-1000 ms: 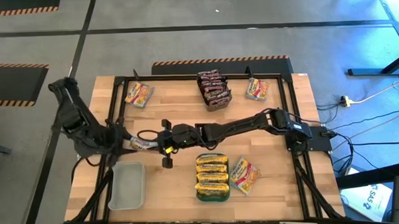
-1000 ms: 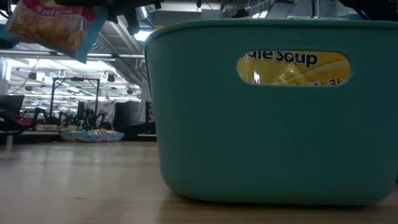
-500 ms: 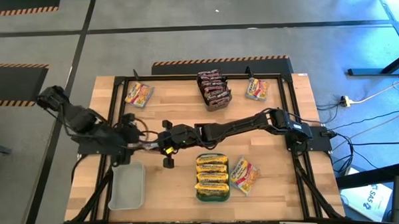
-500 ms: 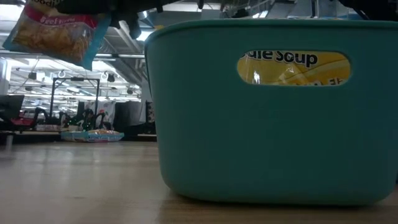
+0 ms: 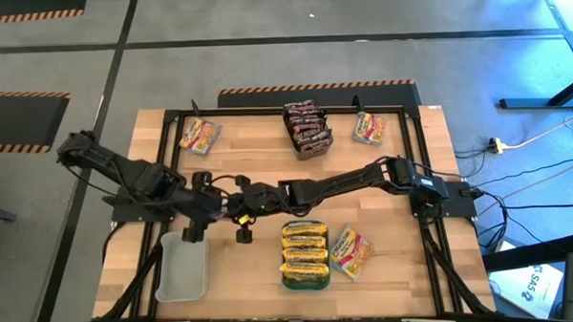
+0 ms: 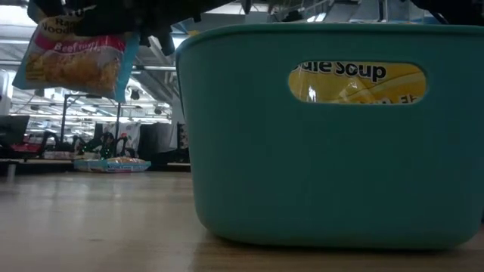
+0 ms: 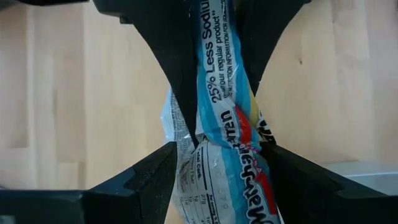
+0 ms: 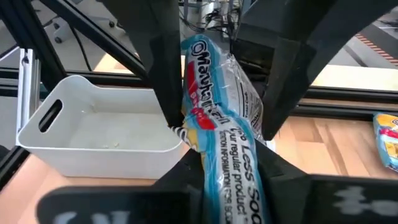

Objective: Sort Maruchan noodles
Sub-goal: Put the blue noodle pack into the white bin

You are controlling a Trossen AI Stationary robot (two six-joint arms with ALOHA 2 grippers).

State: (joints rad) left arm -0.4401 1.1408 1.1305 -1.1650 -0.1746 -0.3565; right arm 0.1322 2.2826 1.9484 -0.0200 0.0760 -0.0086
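Observation:
My left gripper is to grab the light-blue noodles packet next by its Maruchan-lettered end (image 7: 245, 183), so it can sort the packet into the white tray (image 7: 370, 180).
A light-blue Maruchan noodles packet (image 6: 76, 57) hangs in the air left of the table's middle, with my right gripper (image 5: 233, 203) shut on it. My left gripper (image 5: 207, 213) points steeply down from the left. Its two fingers (image 8: 158, 62) stand on either side of the same packet (image 8: 217, 112), tip to tip with my right gripper's fingers (image 7: 180, 74). Yellow packets fill a teal bin (image 5: 284, 268) at the near middle. Dark packets stand in a tray (image 5: 306, 127) at the far middle. My right gripper pinches the packet between its two fingers where the wrapper is bunched narrow (image 7: 221, 127). The fingers reach in almost level from the table's right and lie along the packet. The packet is lifted clear and hangs below them, its printed face upright. My left gripper has the packet (image 7: 227, 168) between its fingers; whether they touch it I cannot tell.
A white tray (image 5: 182, 267) sits at the near left, on the near side of my left gripper. Loose packets lie at the far left (image 5: 200, 135), the far right (image 5: 368, 128) and beside the teal bin (image 5: 351, 251). A black frame (image 5: 266, 111) borders the table.
My left gripper has gone toward the table's right, in on my right gripper and the packet, and has tipped to point more steeply down. The packet, slanted a second ago, now hangs more upright and a little lower.

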